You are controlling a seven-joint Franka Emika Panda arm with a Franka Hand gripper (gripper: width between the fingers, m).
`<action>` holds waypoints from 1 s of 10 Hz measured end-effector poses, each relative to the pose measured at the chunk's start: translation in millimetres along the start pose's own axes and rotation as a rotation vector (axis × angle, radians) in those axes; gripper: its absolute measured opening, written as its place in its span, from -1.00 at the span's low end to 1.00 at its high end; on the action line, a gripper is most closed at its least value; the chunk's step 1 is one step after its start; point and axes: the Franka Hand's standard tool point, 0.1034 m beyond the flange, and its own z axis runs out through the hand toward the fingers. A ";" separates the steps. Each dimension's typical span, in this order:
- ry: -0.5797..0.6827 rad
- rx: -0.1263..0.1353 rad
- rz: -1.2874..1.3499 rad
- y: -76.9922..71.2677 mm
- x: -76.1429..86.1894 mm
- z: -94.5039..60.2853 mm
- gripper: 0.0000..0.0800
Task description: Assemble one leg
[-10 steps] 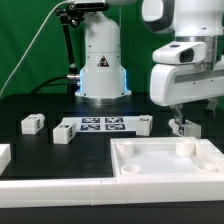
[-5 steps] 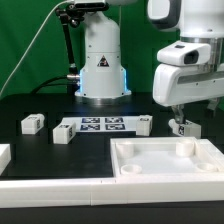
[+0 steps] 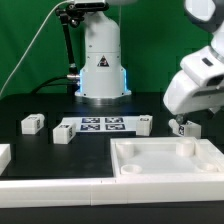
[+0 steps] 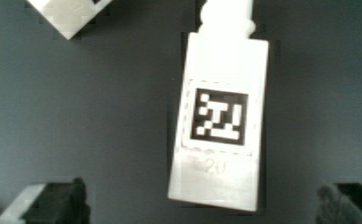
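My gripper's fingers are still just above the leg, so it is too early to close on the white leg; the gripper comes down first.
A leg, a small white block with a black-and-white tag, lies on the black table at the exterior view's right, just behind the tabletop piece. In the wrist view this leg is long and white, tag face up. My gripper hangs tilted just above it. In the wrist view my gripper is open, and its dark fingers stand wide on either side of the leg's end without touching it. Other legs lie at the exterior view's left and middle.
The large white square tabletop piece with corner holes lies in front. The marker board lies before the robot base. A white bar runs along the front edge. Another white part shows in the wrist view.
The hand has swung slightly down and toward the exterior view's right and now stands tilted. The leg under it has not moved.
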 end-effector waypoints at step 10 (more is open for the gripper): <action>-0.305 0.016 -0.006 -1.4 3.7 33.6 0.62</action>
